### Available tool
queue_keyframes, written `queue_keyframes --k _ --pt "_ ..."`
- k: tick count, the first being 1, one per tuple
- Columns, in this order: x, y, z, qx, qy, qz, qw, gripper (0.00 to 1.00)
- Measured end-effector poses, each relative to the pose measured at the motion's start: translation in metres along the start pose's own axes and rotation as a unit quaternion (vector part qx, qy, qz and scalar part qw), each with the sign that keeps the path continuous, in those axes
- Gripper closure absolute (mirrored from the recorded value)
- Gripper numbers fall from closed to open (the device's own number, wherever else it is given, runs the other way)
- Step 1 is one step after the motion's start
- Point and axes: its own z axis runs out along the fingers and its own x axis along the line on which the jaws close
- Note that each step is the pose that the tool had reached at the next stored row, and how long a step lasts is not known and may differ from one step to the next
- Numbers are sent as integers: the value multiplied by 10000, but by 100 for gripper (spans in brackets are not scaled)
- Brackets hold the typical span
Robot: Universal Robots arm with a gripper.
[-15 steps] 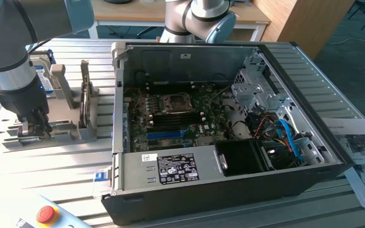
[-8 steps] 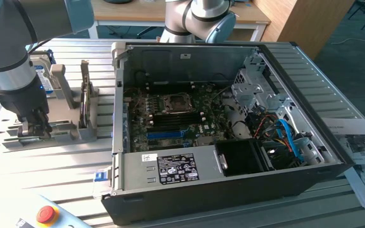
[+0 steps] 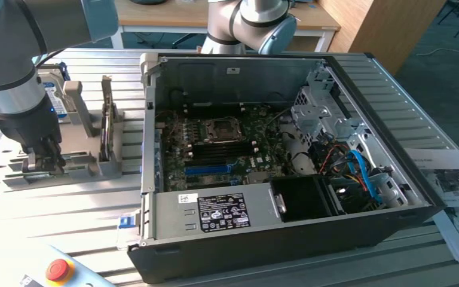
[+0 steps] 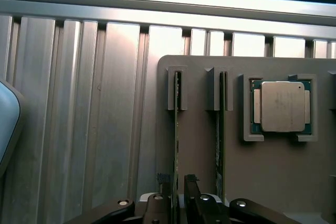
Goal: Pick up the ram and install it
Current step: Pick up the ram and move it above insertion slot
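Observation:
The grey holder's posts enclose the ram [image 4: 176, 129] at its ends, and my gripper will next grab the ram by the open middle of its long edge [image 4: 175, 192].
The ram [image 4: 176, 129] is a thin green stick seen edge-on, standing in a slot of a grey holder [image 4: 199, 150]. My gripper [image 4: 177, 184] straddles it, one finger on each side with narrow dark gaps to the board, so it reads as open. A second green stick [image 4: 222, 129] stands in the neighbouring slot. A square silver processor [image 4: 282, 106] lies in its recess beyond that. In the exterior view my gripper [image 3: 45, 160] is down at the grey holder [image 3: 74, 167], at that view's left, beside the open computer case [image 3: 293, 233].
The case lies open with the motherboard [image 3: 213, 149] exposed, its dark memory slots below the processor socket [image 3: 217, 128]. Cables and drive cages crowd the exterior view's right side. Grey upright fixtures [image 3: 106, 119] stand by the holder. A pendant with a red button [image 3: 58, 270] lies in front.

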Motion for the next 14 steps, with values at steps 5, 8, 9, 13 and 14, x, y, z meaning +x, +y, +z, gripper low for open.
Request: queue_keyframes --k 5,8,9,13,14 --pt "0 0 0 0 0 0 10000 75" --pt "-1 0 0 0 0 0 10000 75" --pt "-3 0 0 0 0 0 10000 75" --pt "-6 0 0 0 0 0 10000 75" --pt "-8 0 0 0 0 0 10000 75"
